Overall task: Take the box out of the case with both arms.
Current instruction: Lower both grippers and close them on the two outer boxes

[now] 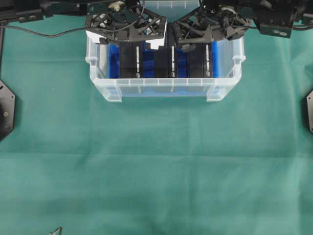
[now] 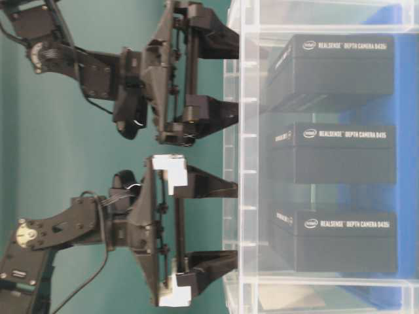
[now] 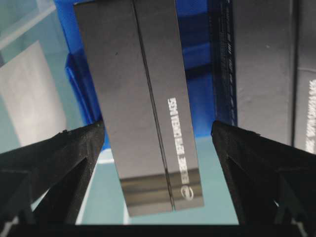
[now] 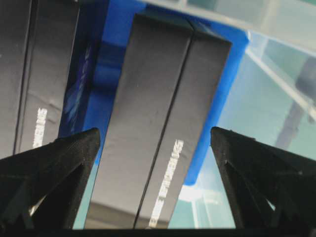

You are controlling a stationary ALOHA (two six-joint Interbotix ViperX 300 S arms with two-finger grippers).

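My right gripper grabs the black box by its long sides next, to take it out.
The clear case (image 1: 161,88) stands at the far middle of the table with a blue liner (image 1: 147,66) at its bottom. Three black boxes stand on edge in it: left (image 1: 129,61), middle (image 1: 164,61), right (image 1: 198,61). My left gripper (image 1: 127,40), with white fittings, hangs open over the left box (image 3: 143,108), fingers either side without touching. My right gripper (image 1: 210,39) is open over the right box (image 4: 158,128), also apart from it. From table level both grippers, left (image 2: 232,226) and right (image 2: 236,77), reach the case's rim (image 2: 239,163).
A green cloth (image 1: 156,166) covers the table in front of the case. Black mounts sit at the left edge (image 1: 5,110) and the right edge (image 1: 309,110). A black cable (image 1: 39,32) runs at the far left.
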